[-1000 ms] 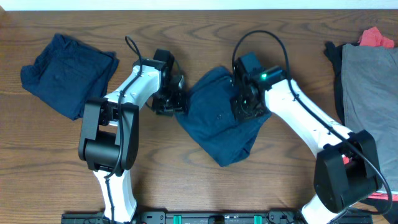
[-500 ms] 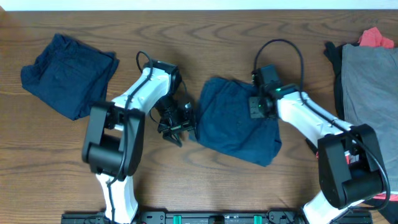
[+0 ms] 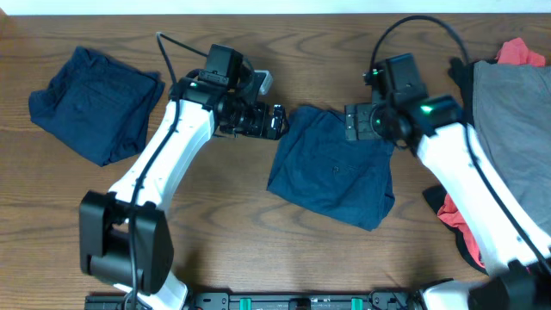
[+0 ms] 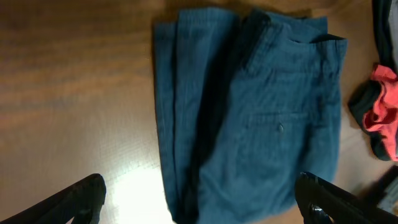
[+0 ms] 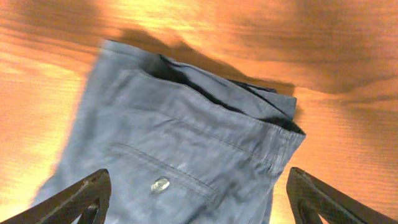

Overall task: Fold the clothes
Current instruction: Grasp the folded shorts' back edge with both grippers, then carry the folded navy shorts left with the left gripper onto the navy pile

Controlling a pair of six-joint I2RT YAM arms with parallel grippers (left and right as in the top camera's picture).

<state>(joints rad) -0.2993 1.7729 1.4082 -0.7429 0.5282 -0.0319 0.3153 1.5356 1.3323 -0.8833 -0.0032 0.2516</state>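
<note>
My left gripper should next grab the layered corner beside it and pinch the layers together, so the navy shorts stay folded and can be stacked.
One piece of the clothes, dark navy shorts [image 3: 331, 170], lies folded flat in the middle of the table. The left wrist view shows the same shorts [image 4: 261, 112] with a back pocket and a small button. My left gripper [image 3: 274, 121] hangs open just off the upper left corner of the shorts, holding nothing. My right gripper [image 3: 362, 123] stands open over their upper right edge, also holding nothing. From the right wrist the shorts [image 5: 180, 149] lie below the spread fingers [image 5: 84, 196]. A second navy piece [image 3: 95, 102] lies folded at the far left.
A pile of clothes sits at the right edge: a grey piece [image 3: 516, 129] on top, a red piece [image 3: 522, 52] behind it, black fabric [image 3: 462, 77] beside it. More red and black fabric [image 3: 452, 211] lies under my right arm. Bare wooden table [image 3: 224, 224] surrounds the shorts.
Both grippers have opened and let go of the navy shorts, which now lie folded. Both arms have risen and drawn back toward the far edge of the shorts.
</note>
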